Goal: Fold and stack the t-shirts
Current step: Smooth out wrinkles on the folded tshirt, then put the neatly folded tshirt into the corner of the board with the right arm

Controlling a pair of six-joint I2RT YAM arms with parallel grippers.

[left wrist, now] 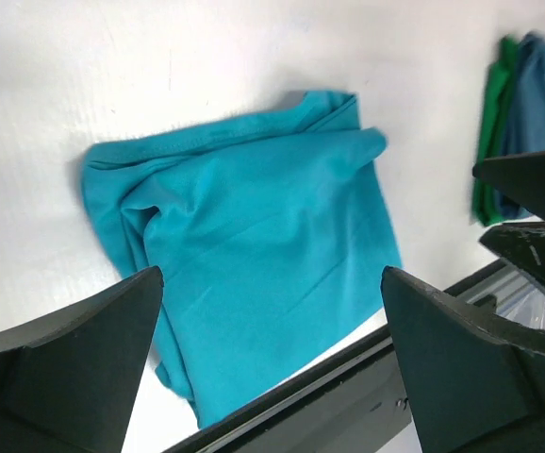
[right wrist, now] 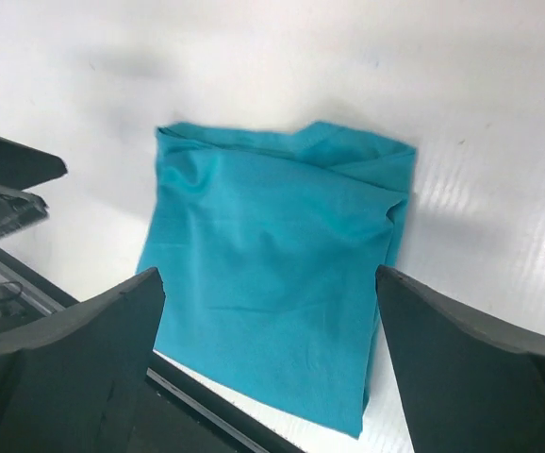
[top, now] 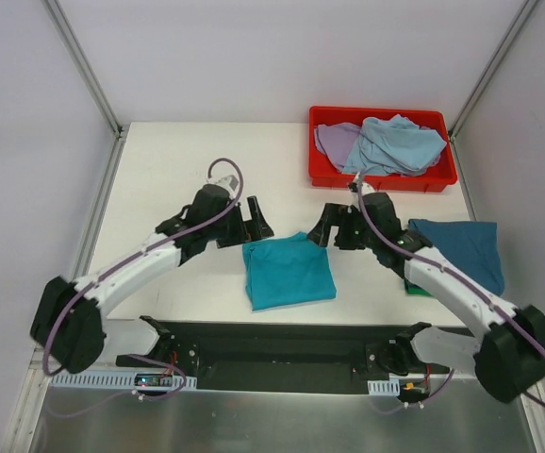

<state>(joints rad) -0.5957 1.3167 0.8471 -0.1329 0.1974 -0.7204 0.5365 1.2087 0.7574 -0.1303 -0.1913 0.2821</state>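
Observation:
My right gripper is to grab the right side of the folded teal t-shirt next, layers together. The t-shirt's left side should stay free, and then the t-shirt can be stacked.
A folded teal t-shirt (top: 288, 272) lies on the white table near the front edge; it also shows in the left wrist view (left wrist: 254, 245) and the right wrist view (right wrist: 282, 264). My left gripper (top: 255, 220) hovers open and empty just above the shirt's far left corner. My right gripper (top: 327, 226) hovers open and empty above its far right corner. A stack of folded shirts, dark blue (top: 461, 250) over green (top: 416, 289), sits at the right under my right arm. A red bin (top: 382, 176) at the back right holds a light blue shirt (top: 397, 143) and a lilac shirt (top: 334, 140).
A black rail (top: 282, 354) runs along the near edge between the arm bases. Grey walls and metal frame posts enclose the table on the left, right and back.

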